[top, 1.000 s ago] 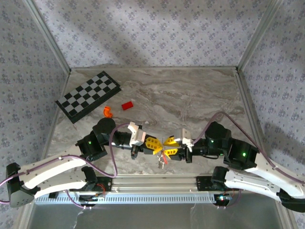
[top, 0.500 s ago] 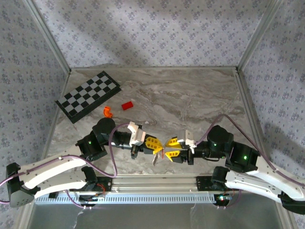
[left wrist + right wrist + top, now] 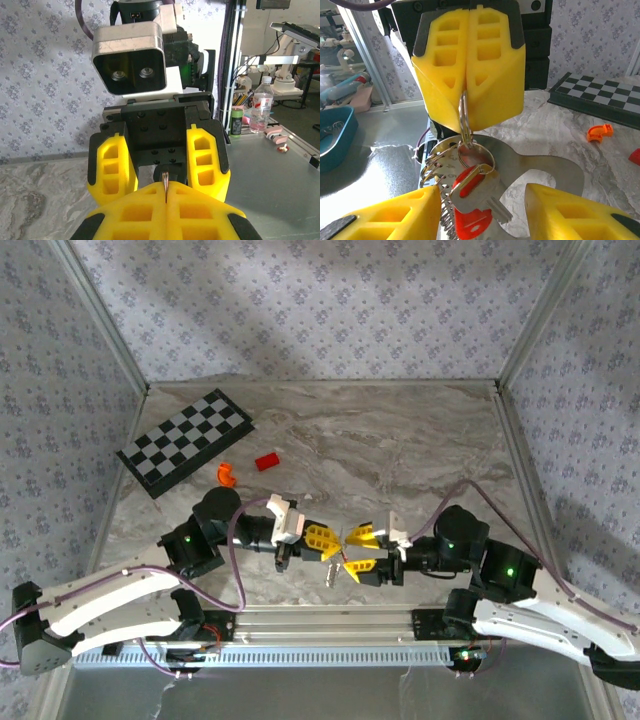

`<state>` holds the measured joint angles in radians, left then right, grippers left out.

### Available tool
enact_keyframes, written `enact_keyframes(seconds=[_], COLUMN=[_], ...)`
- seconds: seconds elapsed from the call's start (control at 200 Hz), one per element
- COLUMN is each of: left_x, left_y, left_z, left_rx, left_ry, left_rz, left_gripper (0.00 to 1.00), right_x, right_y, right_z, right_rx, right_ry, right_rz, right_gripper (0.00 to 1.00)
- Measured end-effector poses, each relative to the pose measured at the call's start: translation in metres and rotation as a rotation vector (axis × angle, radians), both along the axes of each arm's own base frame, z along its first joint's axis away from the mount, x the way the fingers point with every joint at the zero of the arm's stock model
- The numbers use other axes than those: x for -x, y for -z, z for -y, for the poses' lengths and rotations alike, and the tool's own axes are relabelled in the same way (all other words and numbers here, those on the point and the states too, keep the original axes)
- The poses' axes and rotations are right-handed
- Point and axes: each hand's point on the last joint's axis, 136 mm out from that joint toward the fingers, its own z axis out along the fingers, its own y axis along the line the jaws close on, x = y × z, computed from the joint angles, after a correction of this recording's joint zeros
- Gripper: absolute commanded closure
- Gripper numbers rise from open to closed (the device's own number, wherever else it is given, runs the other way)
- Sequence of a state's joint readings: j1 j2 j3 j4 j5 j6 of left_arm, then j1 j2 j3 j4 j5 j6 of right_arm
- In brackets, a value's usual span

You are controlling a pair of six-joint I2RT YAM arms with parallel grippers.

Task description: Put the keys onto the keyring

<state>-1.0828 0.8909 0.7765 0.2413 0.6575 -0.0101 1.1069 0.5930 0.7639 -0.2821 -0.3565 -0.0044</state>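
Note:
My right gripper closes on the silvery key (image 3: 492, 192) now, since its fingers are on either side of the key, just below the hanging ring (image 3: 494, 159).
Just above the table's near edge, my left gripper (image 3: 338, 545) is shut on the keyring (image 3: 465, 117), a thin metal ring clamped edge-on between its yellow fingers (image 3: 490, 75). A silvery key (image 3: 492, 192) and a red tag (image 3: 472, 222) hang from the ring. A broad flat metal plate (image 3: 545, 167) and a wire coil (image 3: 434, 172) sit behind them. The bunch (image 3: 334, 572) dangles between the two grippers in the top view. My right gripper (image 3: 348, 553) faces the left one. It is open, with its fingers (image 3: 385, 215) on either side of the hanging key and apart from it.
A chessboard (image 3: 185, 440) lies at the back left. An orange curved piece (image 3: 226, 475) and a red block (image 3: 266, 462) lie beside it. The aluminium rail (image 3: 330, 625) with both arm bases runs just below the grippers.
My right gripper has opened and no longer holds the bunch. The keys now hang freely from the left gripper, which has stayed shut and in place.

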Motion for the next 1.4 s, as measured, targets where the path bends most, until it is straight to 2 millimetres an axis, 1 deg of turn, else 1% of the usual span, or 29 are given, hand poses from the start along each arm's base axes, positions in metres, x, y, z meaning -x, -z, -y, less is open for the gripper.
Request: enact_keyframes(seconds=[0.17, 0.255, 0.45, 0.785, 1.115, 1.399], left_x=[-0.001, -0.001, -0.002, -0.002, -0.004, -0.007], left_y=[0.000, 0.000, 0.000, 0.000, 0.004, 0.012], left_z=[0.000, 0.000, 0.000, 0.000, 0.000, 0.000], left_rx=[0.001, 0.000, 0.001, 0.000, -0.017, -0.051], left_ry=[-0.007, -0.008, -0.012, -0.015, -0.024, -0.045], left_rz=[-0.001, -0.003, -0.003, -0.003, -0.012, -0.023], left_gripper=[1.00, 1.00, 1.00, 1.00, 1.00, 1.00], right_x=[0.000, 0.000, -0.002, -0.003, -0.006, -0.005], right_y=[0.004, 0.003, 0.002, 0.001, -0.002, -0.005], right_z=[-0.003, -0.004, -0.006, -0.007, -0.005, -0.002], right_rx=[0.000, -0.007, -0.018, -0.022, -0.032, -0.045], right_ry=[-0.002, -0.002, 0.002, 0.009, 0.023, 0.031], right_rz=[-0.011, -0.015, -0.014, -0.010, 0.005, 0.013], right_gripper=[0.52, 0.59, 0.71, 0.87, 0.96, 0.99])
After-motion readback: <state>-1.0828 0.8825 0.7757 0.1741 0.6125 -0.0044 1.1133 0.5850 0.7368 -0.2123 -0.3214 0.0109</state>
